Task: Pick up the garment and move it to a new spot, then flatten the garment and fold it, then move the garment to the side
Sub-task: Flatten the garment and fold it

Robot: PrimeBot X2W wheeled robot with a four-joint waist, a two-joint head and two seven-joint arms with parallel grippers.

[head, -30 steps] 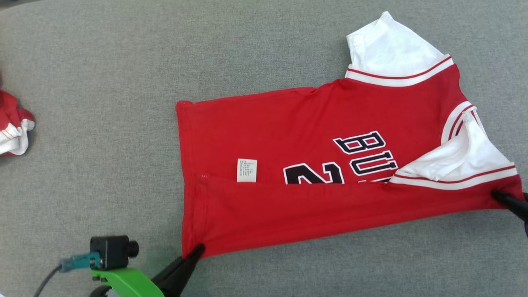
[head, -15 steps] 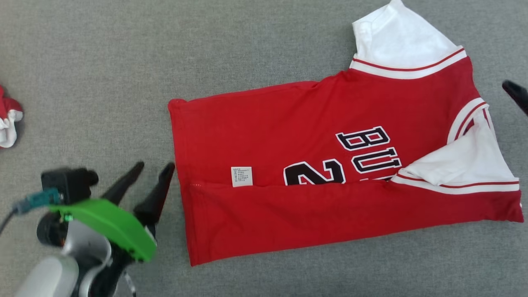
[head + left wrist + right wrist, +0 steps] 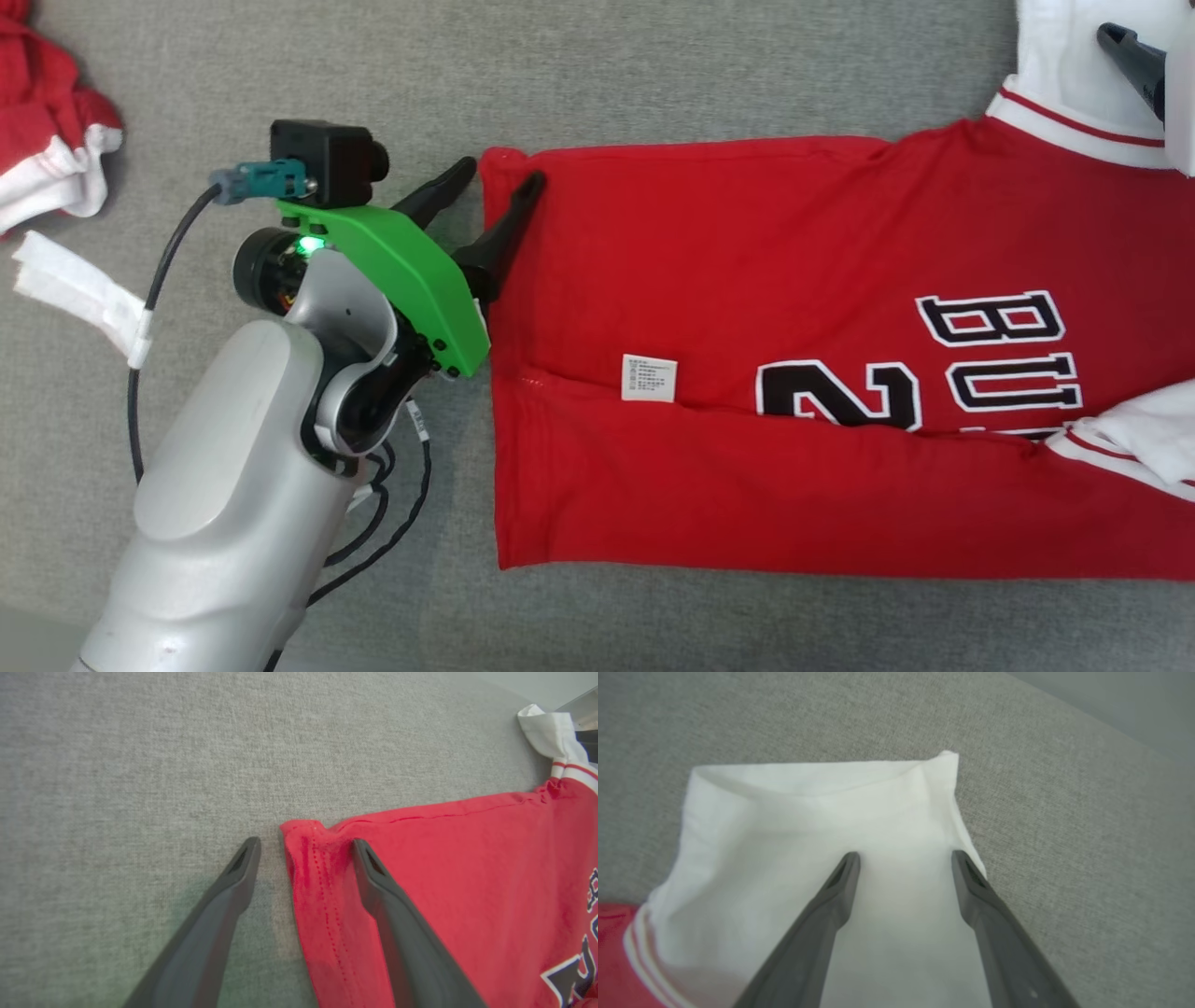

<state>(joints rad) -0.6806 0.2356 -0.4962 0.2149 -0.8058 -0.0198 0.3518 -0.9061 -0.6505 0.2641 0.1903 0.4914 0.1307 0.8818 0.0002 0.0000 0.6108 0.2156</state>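
Observation:
The right gripper will next fold the jersey over onto its folded long side (image 3: 784, 504), so it will grab the jersey by its white sleeve (image 3: 1064, 62).
The garment (image 3: 747, 261), a red jersey with white sleeves and black lettering, lies flat on the grey cloth surface. Its near long side is folded over and covers the lower part of the lettering. My left gripper (image 3: 499, 182) stands open at the far left hem corner. In the left wrist view one finger is on the garment (image 3: 444, 868) and the other on bare cloth, so the left gripper (image 3: 306, 847) straddles the hem edge. My right gripper (image 3: 903, 858) is open over the white sleeve (image 3: 808, 812). One of its fingers (image 3: 1130, 56) shows at the top right of the head view.
Another red and white garment (image 3: 47, 140) lies bunched at the far left. A white strip (image 3: 75, 289) of tape is stuck to my left arm's cable. The grey surface's edge (image 3: 1087, 718) runs beyond the sleeve.
Both grippers let go of the garment's near edge, opened, and moved to its far edge: left to the hem corner, right to the white sleeve. The head camera has shifted too.

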